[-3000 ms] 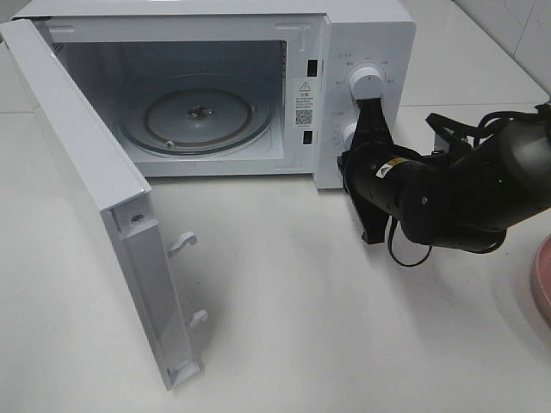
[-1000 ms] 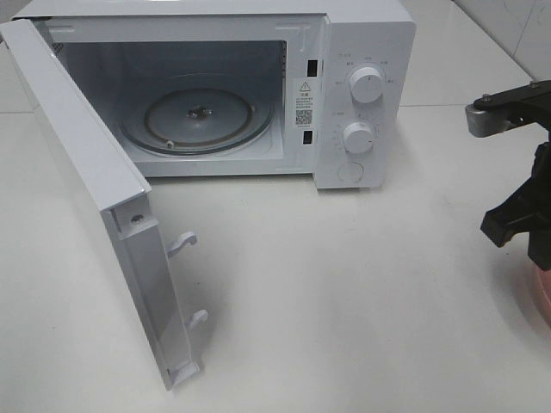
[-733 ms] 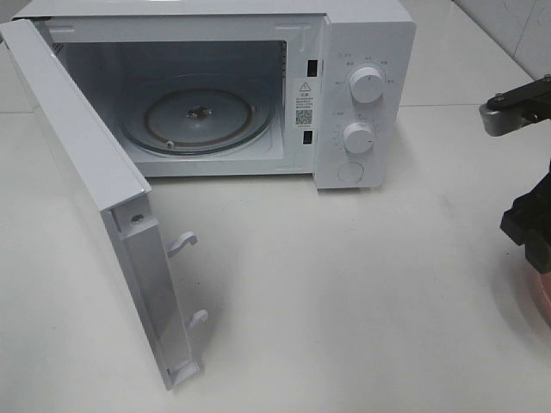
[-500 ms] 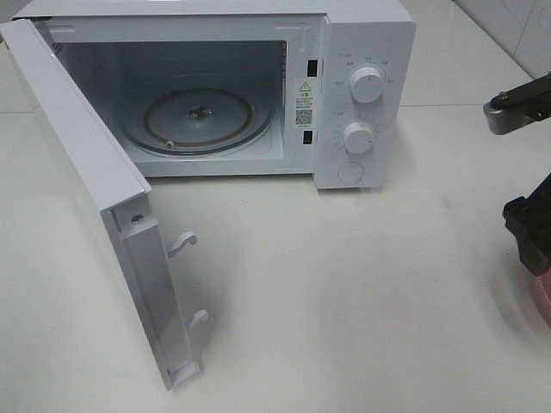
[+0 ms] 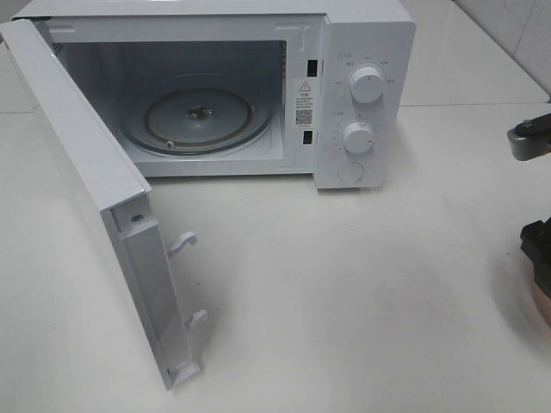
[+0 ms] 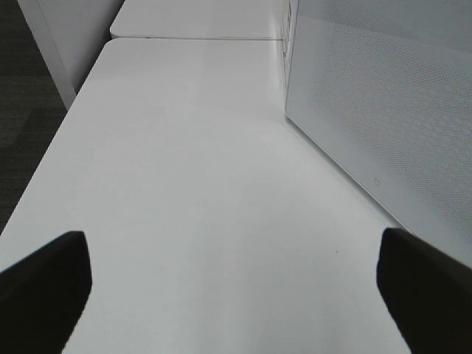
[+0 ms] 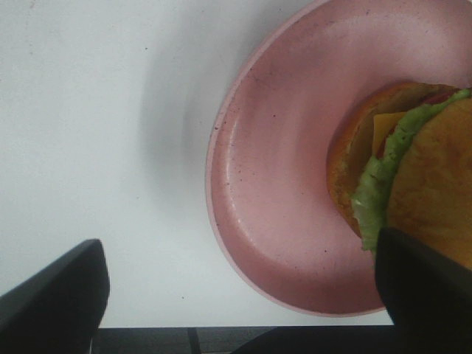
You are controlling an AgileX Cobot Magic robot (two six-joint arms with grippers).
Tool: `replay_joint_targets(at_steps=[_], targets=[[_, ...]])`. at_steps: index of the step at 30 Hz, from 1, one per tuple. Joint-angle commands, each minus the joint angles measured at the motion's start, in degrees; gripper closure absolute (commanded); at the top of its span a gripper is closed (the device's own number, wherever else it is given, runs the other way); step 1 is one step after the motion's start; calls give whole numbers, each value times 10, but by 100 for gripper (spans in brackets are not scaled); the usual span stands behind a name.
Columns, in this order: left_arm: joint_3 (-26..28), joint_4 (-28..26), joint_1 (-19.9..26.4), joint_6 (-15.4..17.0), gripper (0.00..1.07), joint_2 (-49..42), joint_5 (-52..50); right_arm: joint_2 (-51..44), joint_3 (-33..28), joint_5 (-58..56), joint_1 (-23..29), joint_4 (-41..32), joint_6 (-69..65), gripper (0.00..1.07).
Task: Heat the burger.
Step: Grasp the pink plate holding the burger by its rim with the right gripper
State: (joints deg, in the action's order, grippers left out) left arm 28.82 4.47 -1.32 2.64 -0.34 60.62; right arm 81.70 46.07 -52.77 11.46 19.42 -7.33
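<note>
I will carry the burger into the microwave [image 5: 198,116] for heating, so next I will grip the pink plate by its rim [image 5: 538,297] with my right gripper.
The burger [image 7: 431,173] lies on a round pink plate [image 7: 280,184], showing a golden-brown bun, green lettuce and a slice of yellow cheese. My right gripper [image 7: 236,284] hovers over the plate, open, with one dark finger [image 7: 59,295] off the plate and the other finger [image 7: 424,284] beside the burger; nothing is between them. In the exterior view only a bit of the right arm [image 5: 538,241] shows at the right edge, above the plate's rim [image 5: 542,297]. My left gripper [image 6: 236,287] is open over bare white table.
A white microwave [image 5: 366,52] stands at the back with its door [image 5: 95,198] swung wide open to the left and a glass turntable [image 5: 196,114] inside. Two knobs [image 5: 368,86] sit on its right panel. The left wrist view shows the door's dotted panel [image 6: 383,110].
The right arm has left the microwave's knobs and travelled right, sliding almost out of the exterior view to above the pink plate. The left arm is unchanged.
</note>
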Motion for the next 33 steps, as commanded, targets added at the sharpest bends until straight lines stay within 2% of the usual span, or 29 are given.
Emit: replay_joint_targets(at_steps=[1,8,33], targets=[[-1,-4,1,2,9,-10,-9,-3,-19,34,-27,-16,-3,16],[-1,-4,1,2,9,-10,-9,5,-39,68,-47,-28,-2,17],[-1,-4,1,2,9,-10,-9,172,-48,182,-49,-28,-15,26]])
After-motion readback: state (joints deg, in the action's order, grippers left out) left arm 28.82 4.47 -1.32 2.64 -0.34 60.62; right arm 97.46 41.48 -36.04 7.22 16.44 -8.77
